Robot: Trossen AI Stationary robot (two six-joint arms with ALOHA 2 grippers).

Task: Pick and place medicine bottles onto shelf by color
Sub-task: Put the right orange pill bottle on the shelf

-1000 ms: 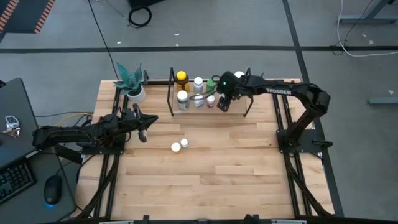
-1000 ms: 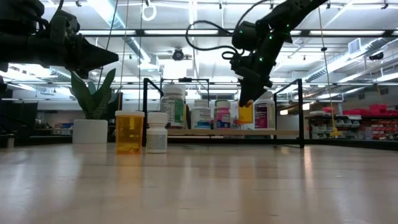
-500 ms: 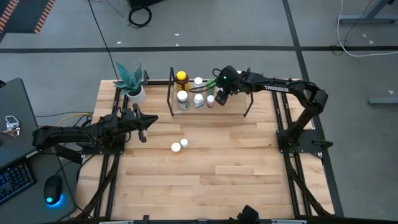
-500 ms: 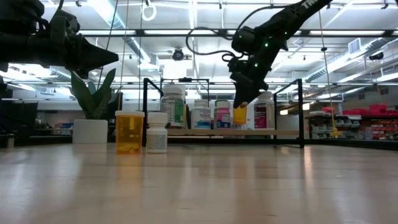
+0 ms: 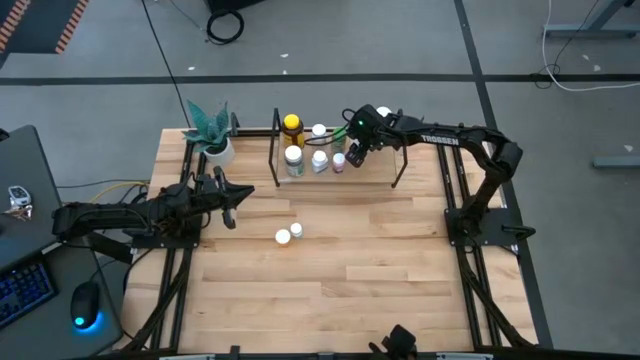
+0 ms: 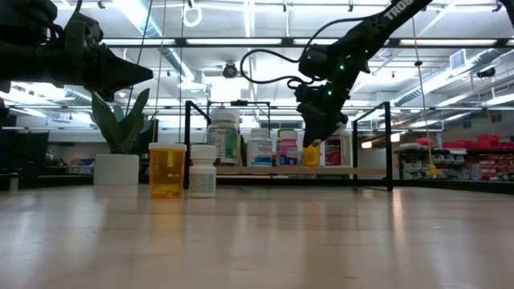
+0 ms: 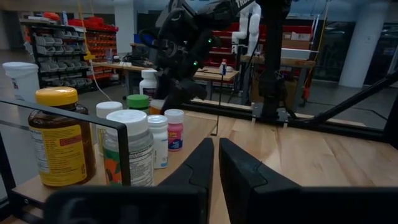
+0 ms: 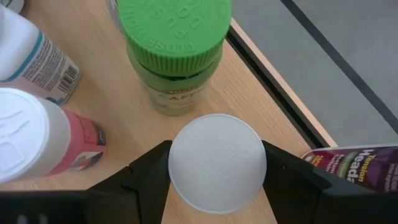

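The white-capped bottle [image 8: 217,163] is upright in the right wrist view, low over the shelf's wooden base [image 8: 137,134]. My right gripper is ready to release the bottle.
My right gripper [image 5: 352,156] is over the shelf [image 5: 400,172], shut on an orange bottle with a white cap [image 8: 216,163]. Beside that bottle on the shelf's wooden base stand a green-capped bottle [image 8: 174,43], a pink bottle [image 8: 43,146] and a purple-labelled one [image 8: 357,168]. More bottles stand farther left, among them a yellow-capped amber one [image 7: 62,140]. Two bottles, an orange one [image 6: 167,170] and a white one [image 6: 201,170], stand on their bases mid-table. My left gripper [image 7: 216,158] is shut and holds nothing, level above the table's left side. My right gripper pinches the orange bottle between its two fingers, at the sides of its white cap [image 8: 180,163]. The fingers slant down from above and from the table's right. The bottle [image 6: 312,152] hangs upright, low over the shelf's base; whether it touches the base I cannot tell.
A white pot with a green plant [image 5: 213,140] stands at the far left corner, beside the shelf's left upright [image 6: 187,144]. Bare wooden tabletop [image 5: 380,270] lies in front of the shelf and around the two loose bottles.
My right gripper has carried the orange bottle a little toward the far side of the shelf and down, closer to the shelf's base. The bottle has stayed upright in the hold.
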